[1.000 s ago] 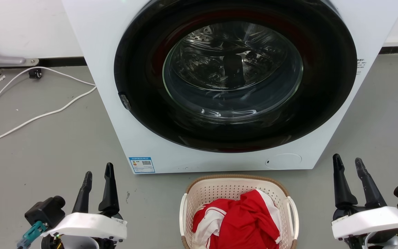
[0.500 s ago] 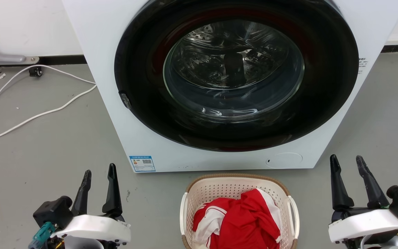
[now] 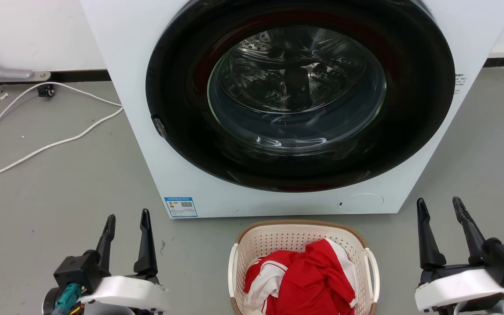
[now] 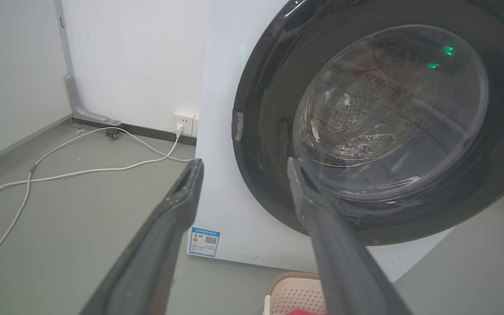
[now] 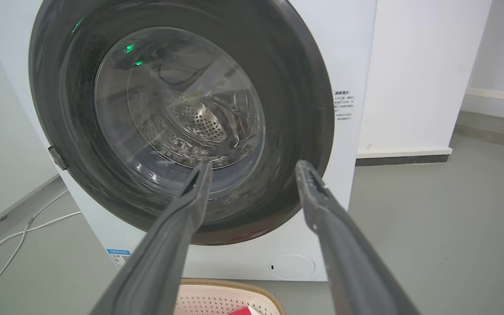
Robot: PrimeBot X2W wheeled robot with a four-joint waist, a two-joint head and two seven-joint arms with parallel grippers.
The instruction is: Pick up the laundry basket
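Observation:
Next, my left gripper grabs the laundry basket by its narrow white loop handle (image 3: pixel 232 273), since the basket's body spreads far wider than my open fingers.
The laundry basket (image 3: pixel 278 238) sits on the grey floor at the bottom centre of the head view, just in front of the washing machine. It is cream perforated plastic with a brown rim and white side handles, and red and white clothes (image 3: pixel 309 280) lie in it. My left gripper (image 3: pixel 128 215) stands open well to the basket's left, fingers pointing up. My right gripper (image 3: pixel 439 202) stands open to its right. Nothing is between either pair of fingers. The basket's rim (image 4: pixel 293 276) peeks into the left wrist view, and its rim (image 5: pixel 230 284) also shows in the right wrist view. In the wrist views, the left gripper (image 4: pixel 243 164) and the right gripper (image 5: pixel 254 165) face the washer door.
The white washing machine (image 3: pixel 147 109) with its large dark round door (image 3: pixel 300 92) stands right behind the basket. White cables (image 3: pixel 37 148) trail over the floor at the left, running to a wall socket (image 4: pixel 182 124). Bare grey floor lies on both sides of the basket.
Both grippers have sunk slightly toward the bottom of the view and turned a little; the left one shifted right. The basket has not moved.

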